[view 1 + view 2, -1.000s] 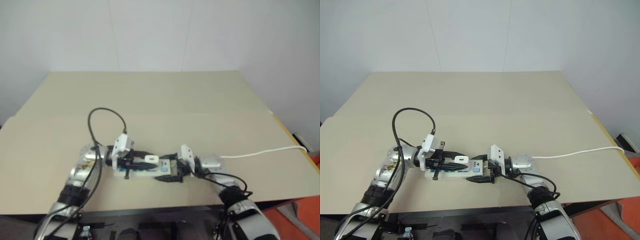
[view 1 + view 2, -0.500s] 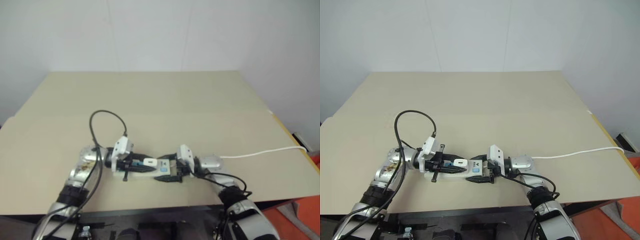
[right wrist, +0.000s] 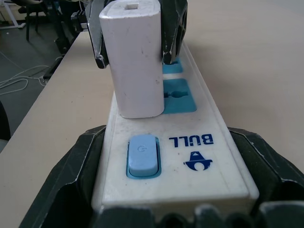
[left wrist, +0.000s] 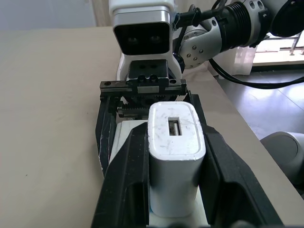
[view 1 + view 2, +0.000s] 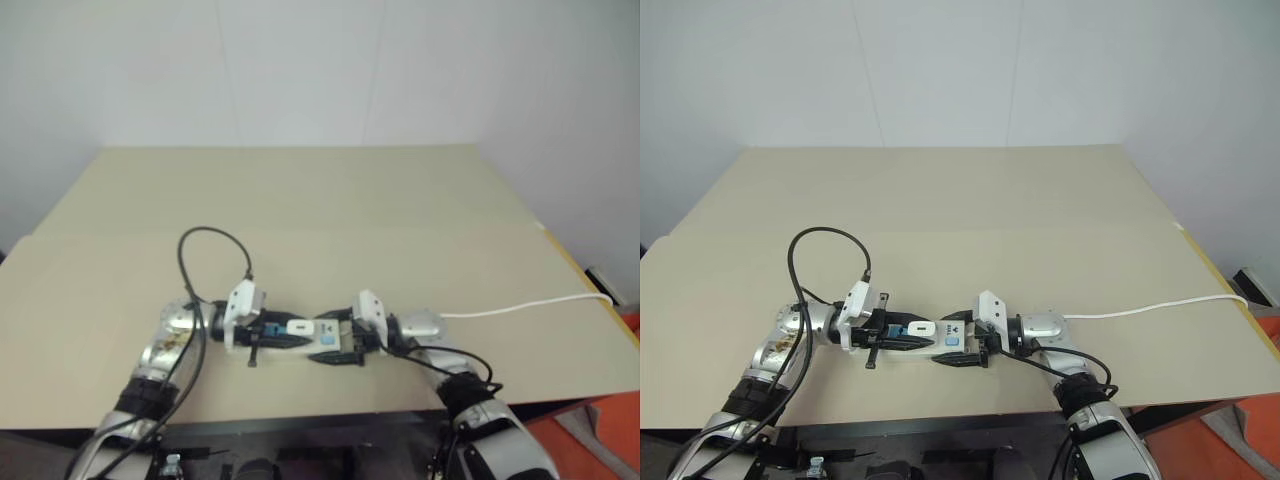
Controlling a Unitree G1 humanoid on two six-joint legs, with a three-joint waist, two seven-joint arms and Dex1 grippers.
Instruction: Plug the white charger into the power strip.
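The white charger is standing upright with its base down on the power strip [image 3: 190, 156] and would stay there, so my left gripper should open.
The power strip [image 3: 190, 156], a long white bar with blue outlet faces, lies near the table's front edge. My right gripper [image 5: 950, 342] is shut on its switch end, with one black finger [image 3: 71, 190] along each long side. The white charger [image 3: 137, 61] stands upright on the strip, its base against the outlet nearest the blue switch. My left gripper [image 5: 927, 336] comes in from the left and is shut on the charger [image 4: 175, 156], a finger pressed to each side. The two grippers face each other along the strip.
The strip's thin white cable [image 5: 1150, 305] runs right across the beige table [image 5: 990, 200] to its right edge. A black cable [image 5: 825, 240] loops up from my left arm. The table's front edge lies just below both grippers.
My left gripper has sunk slightly with the charger, bringing its base down against the strip. The right gripper and the strip have stayed where they were.
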